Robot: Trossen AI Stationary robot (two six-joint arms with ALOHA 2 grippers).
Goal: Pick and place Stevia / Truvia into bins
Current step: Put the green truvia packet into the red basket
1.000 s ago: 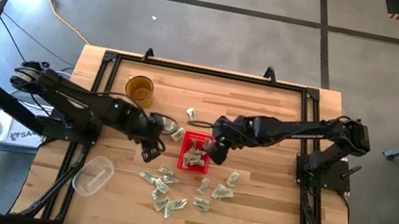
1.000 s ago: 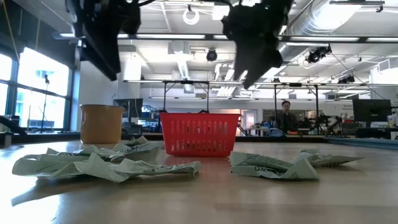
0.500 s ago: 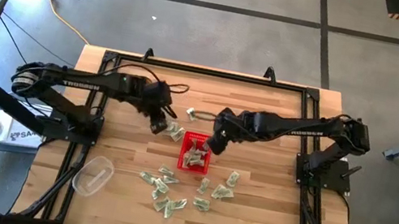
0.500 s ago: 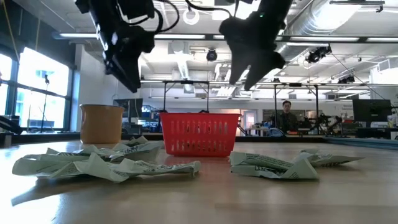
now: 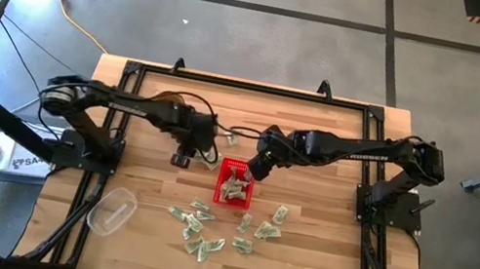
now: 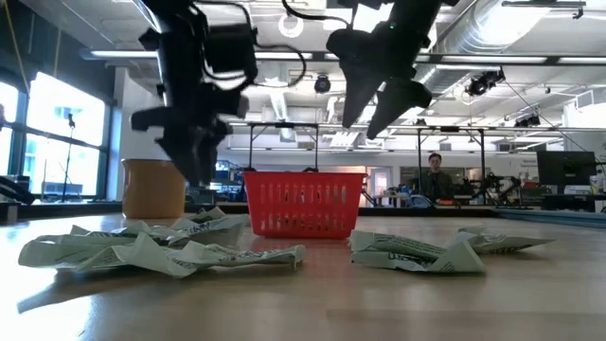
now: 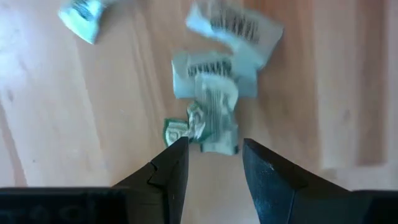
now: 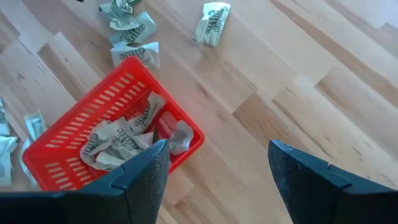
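Observation:
The robot will place the crumpled sachet in the red basket, so its left gripper will grab the sachet by its green edge (image 7: 171,131) next.
The red basket (image 5: 233,183) stands mid-table with several pale green and white sachets (image 8: 121,146) inside. More sachets lie loose on the wood: a small cluster (image 5: 208,157) left of the basket, one (image 5: 231,137) behind it, and many (image 5: 203,232) toward the near edge. My left gripper (image 7: 214,149) is open and points down just short of the left cluster (image 7: 214,118), low over the table (image 6: 189,156). My right gripper (image 8: 217,158) is open and hangs above the basket's far right corner (image 5: 257,165). It holds nothing.
An amber cup (image 6: 154,188) stands far left of the basket, and my left arm mostly covers it from above. A clear plastic tub (image 5: 111,209) lies near the near left corner. A black frame (image 5: 249,85) rims the table. Bare wood lies on the right side.
My left arm has swung toward the far edge, and its gripper has come down over the sachet cluster left of the basket. My right gripper has moved a little toward the far edge, staying at the same height.

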